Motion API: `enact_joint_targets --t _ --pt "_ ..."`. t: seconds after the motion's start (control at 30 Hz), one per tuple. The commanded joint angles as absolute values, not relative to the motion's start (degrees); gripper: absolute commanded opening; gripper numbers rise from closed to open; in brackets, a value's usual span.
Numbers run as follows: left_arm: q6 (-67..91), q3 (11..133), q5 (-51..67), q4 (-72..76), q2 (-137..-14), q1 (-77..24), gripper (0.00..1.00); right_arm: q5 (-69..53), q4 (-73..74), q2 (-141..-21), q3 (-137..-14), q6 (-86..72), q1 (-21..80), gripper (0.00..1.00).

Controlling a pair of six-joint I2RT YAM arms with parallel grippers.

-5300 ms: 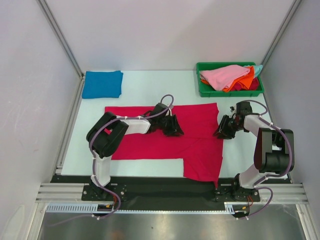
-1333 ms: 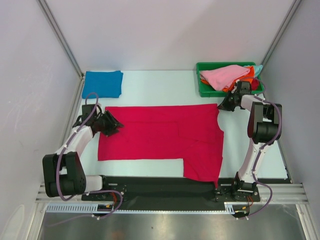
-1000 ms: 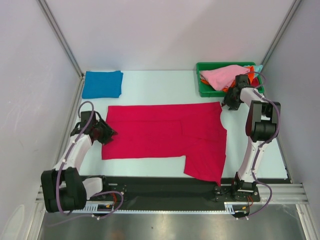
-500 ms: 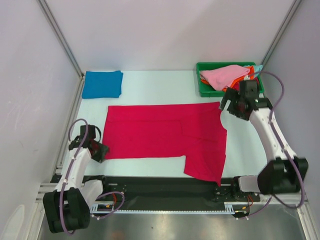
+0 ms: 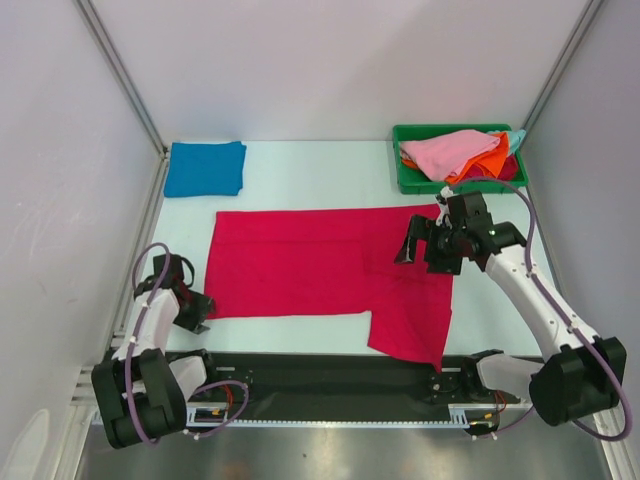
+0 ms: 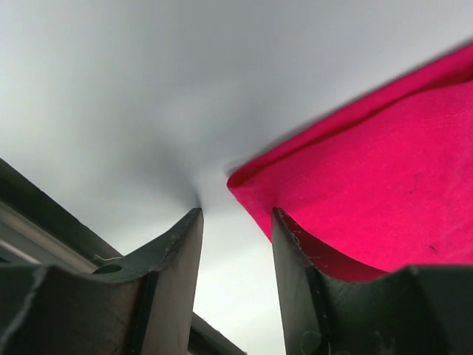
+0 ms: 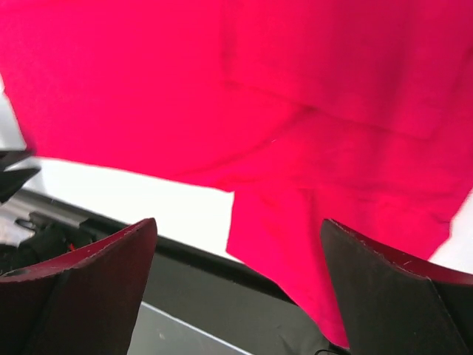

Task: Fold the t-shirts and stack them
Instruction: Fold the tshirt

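Observation:
The robot should next grip the crimson t-shirt (image 5: 320, 265) by its near corner (image 5: 211, 315) with the left gripper. Then it can fold the t-shirt's near side over the rest.
A crimson t-shirt (image 5: 320, 265) lies folded in half lengthwise in the middle of the table, one sleeve (image 5: 410, 325) reaching the front edge. My left gripper (image 5: 200, 314) sits low by the shirt's near-left corner. In the left wrist view the gripper (image 6: 236, 214) is open with bare table in the gap, and the crimson corner (image 6: 369, 177) lies just beyond the right finger. My right gripper (image 5: 425, 258) hovers over the shirt's right part. Seen from the right wrist, it (image 7: 236, 225) is open wide above the crimson cloth (image 7: 295, 96), holding nothing.
A folded blue t-shirt (image 5: 205, 168) lies at the back left. A green bin (image 5: 403, 178) at the back right holds pink and orange t-shirts (image 5: 455, 150). Metal frame rails run along the table's sides, and a black rail (image 5: 300, 368) runs along the front.
The right arm swung from beside the bin to over the shirt's right part, its jaws now wide. The left arm drew back toward the near-left corner of the shirt.

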State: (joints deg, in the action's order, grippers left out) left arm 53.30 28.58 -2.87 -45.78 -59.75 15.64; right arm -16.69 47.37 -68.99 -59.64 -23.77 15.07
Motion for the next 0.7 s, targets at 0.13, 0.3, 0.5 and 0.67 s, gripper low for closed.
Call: enact_joint_targets --t 0.13,0.3,0.5,0.67 --pt "51.2 30.8 -3.1 -44.3 -61.6 18.5 0.48 -24.4 43.6 -66.4 -56.1 -21.2 16.7 1.0" --pt "51.5 31.7 -5.1 -45.1 -62.4 19.5 0.45 -24.1 45.1 -66.9 -56.3 -21.2 16.8 1.0" --pt "50.9 30.1 -2.6 -40.1 -64.6 19.6 0.32 -20.8 49.3 -66.2 -54.1 -22.4 17.0 0.98" --pt "49.5 29.2 -2.3 -37.9 -66.4 19.9 0.0 -17.8 55.3 -65.6 -50.1 -25.6 17.0 0.98"
